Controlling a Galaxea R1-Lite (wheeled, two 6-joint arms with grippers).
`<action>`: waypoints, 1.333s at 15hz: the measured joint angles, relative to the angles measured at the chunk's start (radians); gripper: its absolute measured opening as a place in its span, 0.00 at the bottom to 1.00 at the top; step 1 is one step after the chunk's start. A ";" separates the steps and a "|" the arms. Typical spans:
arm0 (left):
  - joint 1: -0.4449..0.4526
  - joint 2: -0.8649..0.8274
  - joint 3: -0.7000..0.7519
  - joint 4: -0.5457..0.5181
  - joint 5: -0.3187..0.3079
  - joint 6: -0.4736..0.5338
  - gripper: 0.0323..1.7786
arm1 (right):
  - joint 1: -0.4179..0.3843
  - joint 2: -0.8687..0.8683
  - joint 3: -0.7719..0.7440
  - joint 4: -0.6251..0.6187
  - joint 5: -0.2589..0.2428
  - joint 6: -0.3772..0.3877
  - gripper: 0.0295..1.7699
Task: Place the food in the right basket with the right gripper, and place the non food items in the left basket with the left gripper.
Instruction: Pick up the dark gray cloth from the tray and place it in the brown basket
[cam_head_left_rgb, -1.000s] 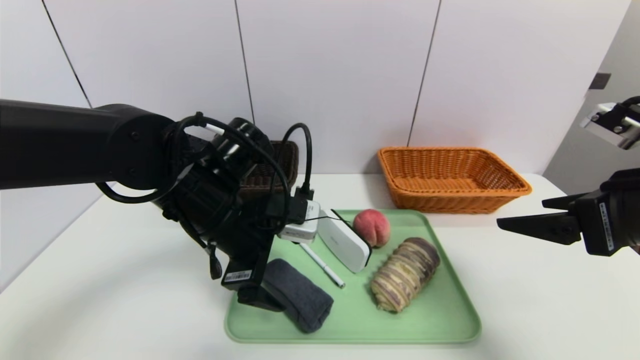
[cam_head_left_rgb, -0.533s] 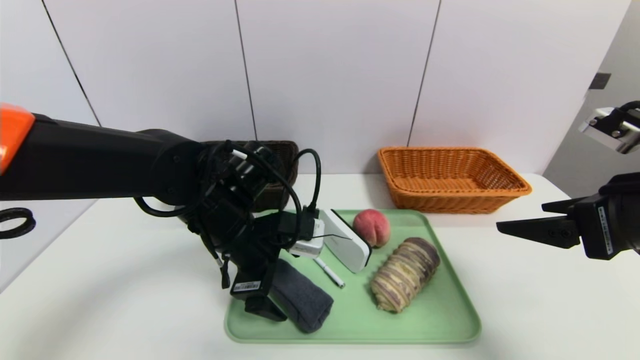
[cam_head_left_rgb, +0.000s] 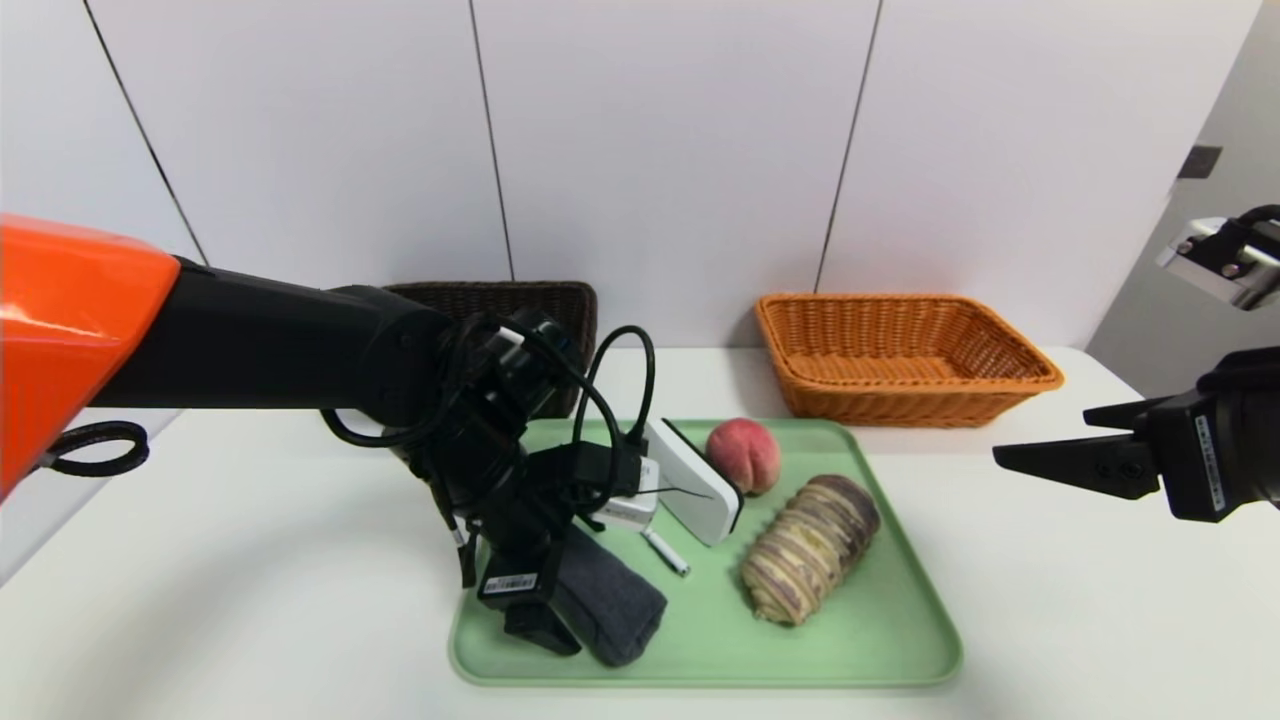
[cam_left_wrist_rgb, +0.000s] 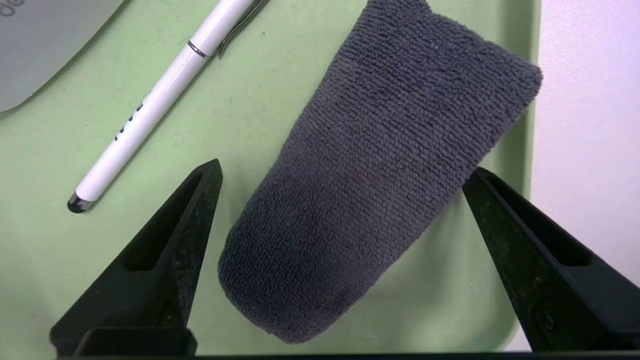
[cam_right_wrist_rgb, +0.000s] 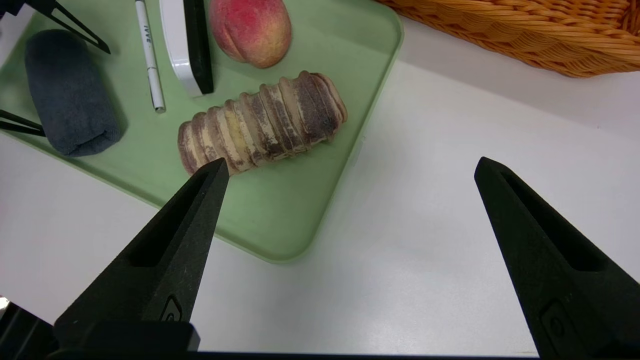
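My fingers stand beside the rolled dark grey cloth (cam_left_wrist_rgb: 380, 165), low over the green tray (cam_left_wrist_rgb: 252, 138). It is time for my left gripper to close now. Closing now would catch the cloth.
A rolled dark grey cloth (cam_head_left_rgb: 615, 600) (cam_left_wrist_rgb: 380, 165) lies at the front left of the green tray (cam_head_left_rgb: 880, 640). My left gripper (cam_head_left_rgb: 575, 615) (cam_left_wrist_rgb: 345, 169) is open and low over it, one finger on each side, not pressing it. A white pen (cam_head_left_rgb: 665, 552) (cam_left_wrist_rgb: 160, 95) and a white block (cam_head_left_rgb: 690, 492) lie beside the cloth. The peach (cam_head_left_rgb: 744, 455) (cam_right_wrist_rgb: 250, 30) and striped bread roll (cam_head_left_rgb: 810, 548) (cam_right_wrist_rgb: 262, 122) sit further right on the tray. My right gripper (cam_head_left_rgb: 1045, 432) (cam_right_wrist_rgb: 351, 164) hangs open and empty above the table, right of the tray.
The orange-tan basket (cam_head_left_rgb: 905, 355) stands at the back right. The dark brown basket (cam_head_left_rgb: 560, 300) stands at the back left, partly behind my left arm. The cloth's outer end comes close to the tray's front rim (cam_left_wrist_rgb: 520, 150).
My left arm has stretched forward and to the right, and its gripper has sunk lower around the cloth. The right arm has stayed still.
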 joint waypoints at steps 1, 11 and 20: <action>0.000 0.004 -0.001 0.001 0.000 -0.003 0.95 | 0.000 0.000 0.002 -0.001 0.000 0.000 0.96; 0.000 -0.020 -0.012 0.005 -0.005 -0.041 0.14 | 0.000 0.001 0.005 -0.002 0.000 0.000 0.96; 0.020 -0.184 -0.175 -0.012 0.071 -0.499 0.14 | 0.001 -0.002 0.017 -0.002 0.000 0.000 0.96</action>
